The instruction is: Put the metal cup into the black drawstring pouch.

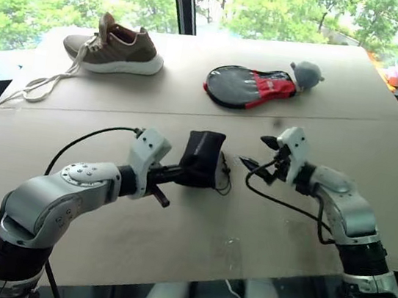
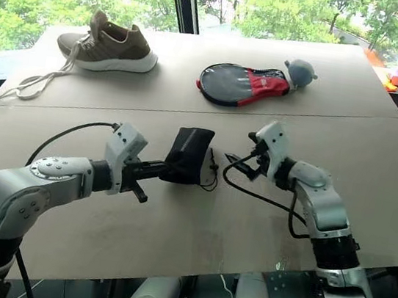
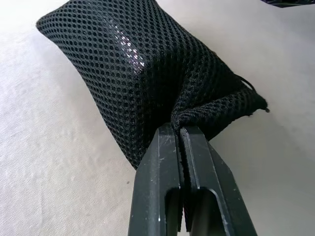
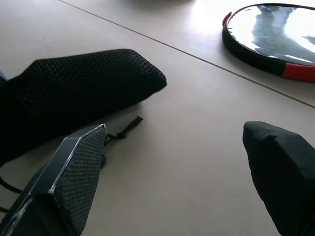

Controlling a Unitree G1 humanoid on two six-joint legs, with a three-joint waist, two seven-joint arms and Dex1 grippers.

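Note:
The cord's slack loop (image 4: 8, 186) lies along the table, so next I need to use my right gripper to grab the cord by its knotted end (image 4: 128, 128) that sticks out of the pouch.
The black drawstring pouch (image 1: 203, 158) is a mesh bag, bulging and blocky, at the middle of the table. My left gripper (image 3: 179, 129) is shut on a gathered fold of the fabric at its near end. A pale glint shows through the mesh (image 3: 123, 44), but the metal cup itself is hidden. The thin cord (image 4: 125, 129) trails onto the table beside the pouch. Just right of the pouch, my right gripper (image 1: 256, 151) is open with nothing between its fingers, and it points toward the pouch.
A brown shoe (image 1: 113, 48) with long laces lies at the back left. A black-and-red paddle-shaped case (image 1: 250, 87) and a small grey soft object (image 1: 307, 74) lie at the back centre. The table's (image 1: 170, 249) front edge is near.

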